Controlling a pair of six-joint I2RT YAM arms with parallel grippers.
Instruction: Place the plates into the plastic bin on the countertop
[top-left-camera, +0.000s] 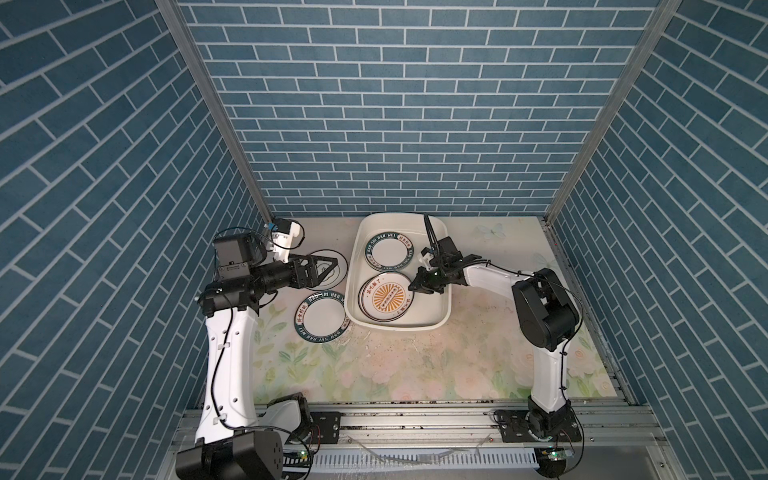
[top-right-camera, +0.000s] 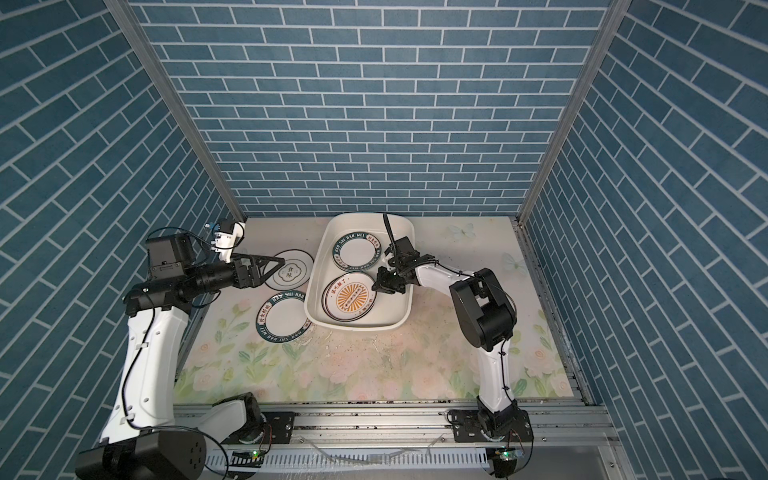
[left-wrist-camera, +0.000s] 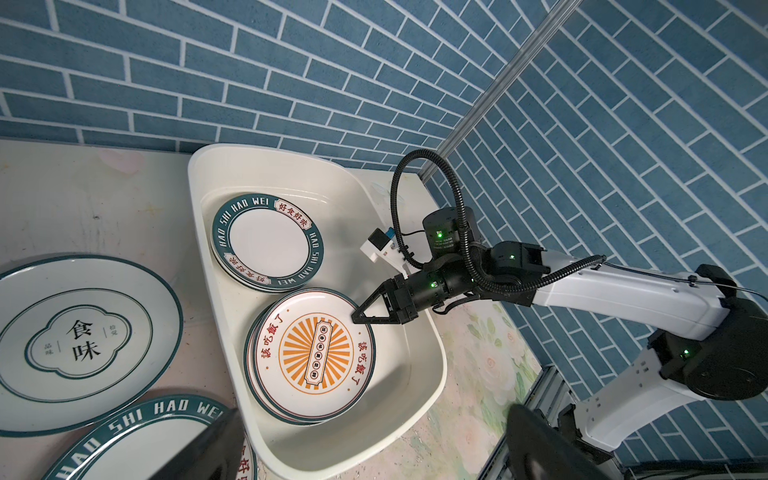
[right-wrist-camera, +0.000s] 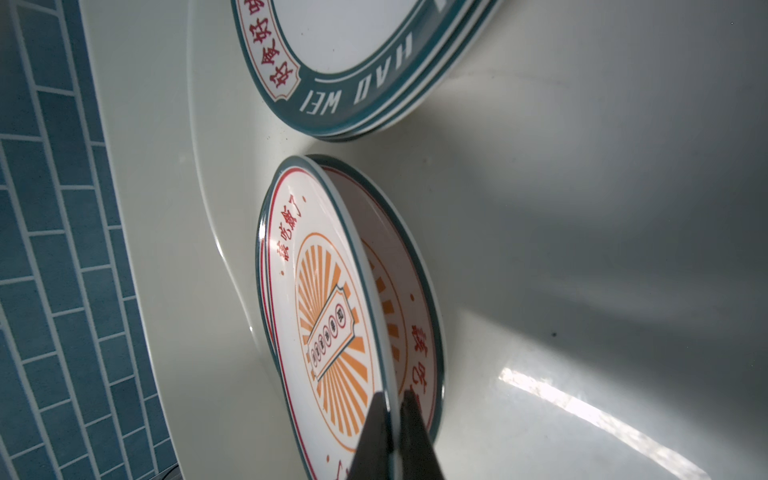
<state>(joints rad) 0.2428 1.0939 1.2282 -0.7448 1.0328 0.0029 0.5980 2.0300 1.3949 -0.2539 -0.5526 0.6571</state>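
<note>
I should let go of the top sunburst plate with my right gripper now, because its low edge sits along the lower plate's rim (right-wrist-camera: 261, 268) inside the bin.
The plastic bin (top-left-camera: 399, 326) (top-right-camera: 357, 326) (left-wrist-camera: 415, 374) (right-wrist-camera: 540, 208) stands at the back middle of the countertop (top-left-camera: 415, 365). In its far half lies a stack of green-rimmed plates (top-left-camera: 390, 254) (top-right-camera: 356, 253) (left-wrist-camera: 268, 245) (right-wrist-camera: 353, 41). My right gripper (top-left-camera: 411, 288) (top-right-camera: 374, 287) (left-wrist-camera: 355, 318) (right-wrist-camera: 392, 415) is shut on the rim of the top sunburst plate (top-left-camera: 386, 299) (top-right-camera: 351, 298) (left-wrist-camera: 311, 353) (right-wrist-camera: 320, 291), tilted over another sunburst plate (right-wrist-camera: 415, 311). My left gripper (top-left-camera: 328, 270) (top-right-camera: 274, 272) (left-wrist-camera: 370, 457) hangs open above the black-ringed plate (top-right-camera: 291, 270) (left-wrist-camera: 83, 340). A green-rimmed plate (top-left-camera: 322, 318) (top-right-camera: 286, 320) (left-wrist-camera: 137, 440) lies beside the bin.
Blue brick walls (top-left-camera: 395, 124) close in the back and both sides. An aluminium rail (top-left-camera: 415, 415) with the arm bases runs along the front edge. Crumbs and scuffs (top-left-camera: 374, 345) mark the countertop in front of the bin.
</note>
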